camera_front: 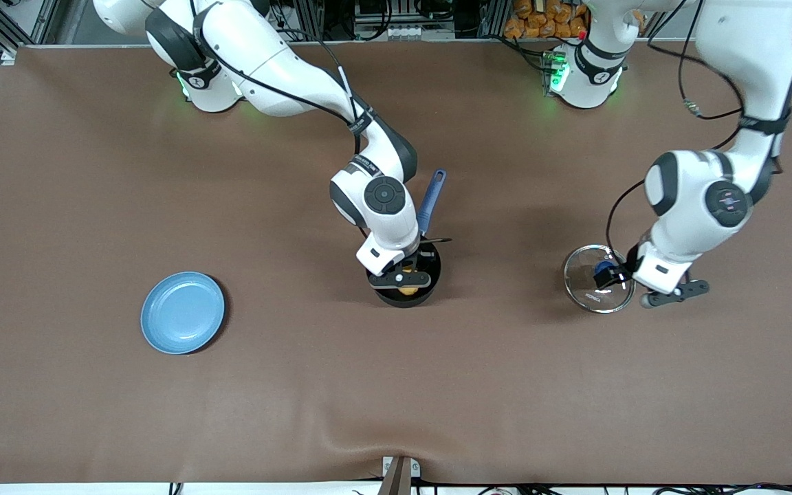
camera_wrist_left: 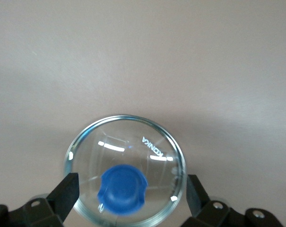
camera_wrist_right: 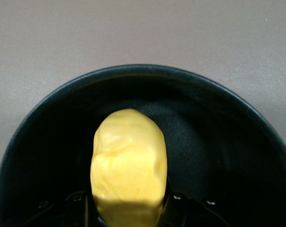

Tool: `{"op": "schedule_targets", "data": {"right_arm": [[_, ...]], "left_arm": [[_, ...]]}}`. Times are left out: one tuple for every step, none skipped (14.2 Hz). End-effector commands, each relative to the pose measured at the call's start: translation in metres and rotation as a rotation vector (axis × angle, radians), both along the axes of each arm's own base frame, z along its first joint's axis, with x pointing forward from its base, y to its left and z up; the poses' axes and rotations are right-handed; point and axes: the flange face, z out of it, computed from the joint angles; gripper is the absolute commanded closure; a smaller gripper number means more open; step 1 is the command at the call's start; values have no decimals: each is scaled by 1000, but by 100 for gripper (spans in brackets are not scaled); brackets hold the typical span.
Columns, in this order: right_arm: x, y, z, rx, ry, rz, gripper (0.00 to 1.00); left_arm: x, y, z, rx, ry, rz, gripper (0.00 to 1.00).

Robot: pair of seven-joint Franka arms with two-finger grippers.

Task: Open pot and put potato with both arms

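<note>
The yellow potato (camera_front: pixel 408 289) (camera_wrist_right: pixel 129 161) stands inside the pot's rim, over the black pot's bottom, so it is now time for my right gripper to open.
The black pot (camera_front: pixel 430 271) stands mid-table without its lid, its blue handle (camera_front: pixel 432 199) pointing toward the robots' bases. My right gripper (camera_front: pixel 404 278) is over the pot's mouth, shut on the yellow potato (camera_front: pixel 408 289). In the right wrist view the potato (camera_wrist_right: pixel 129 161) hangs between the fingers (camera_wrist_right: pixel 174 203) above the pot's black floor (camera_wrist_right: pixel 218 142). The glass lid (camera_front: pixel 588 285) lies on the table toward the left arm's end. My left gripper (camera_front: pixel 609 273) is well above it and open. In the left wrist view its fingers (camera_wrist_left: pixel 67 191) stand apart on either side of the lid (camera_wrist_left: pixel 147 146), clear of the blue knob (camera_wrist_left: pixel 122 189).
A flat blue plate (camera_front: pixel 183 313) lies on the brown table toward the right arm's end, a little nearer the front camera than the pot. Bare tablecloth (camera_front: pixel 396 399) spreads along the front edge.
</note>
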Motion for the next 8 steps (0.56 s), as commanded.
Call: {"op": "schedule_targets", "data": {"right_arm": [[5,1,1,4,-6,-22,57],[4,2,0,2,-4,-20,37],[4,2,-1,1,-3,-20,35],[5,1,0,1,-2,-23,33],[6,-1,2,2,-4,-25,33],[9,-3,10,4,-8,-19,33],[14,-8,17,3,-7,-27,33],[17,-13,26,-8,6,-31,33]], "left_arm": [[9,8,79,-2,22,-13,0],[10,9,107,-3,22,-16,0],[7,10,130,-3,23,-18,0],[0,9,160,-4,14,-23,0],[-8,10,187,-3,11,-24,0],[-16,9,212,4,11,-31,0],[-23,10,235,6,13,-38,0],[-30,8,252,7,30,-52,0]]}}
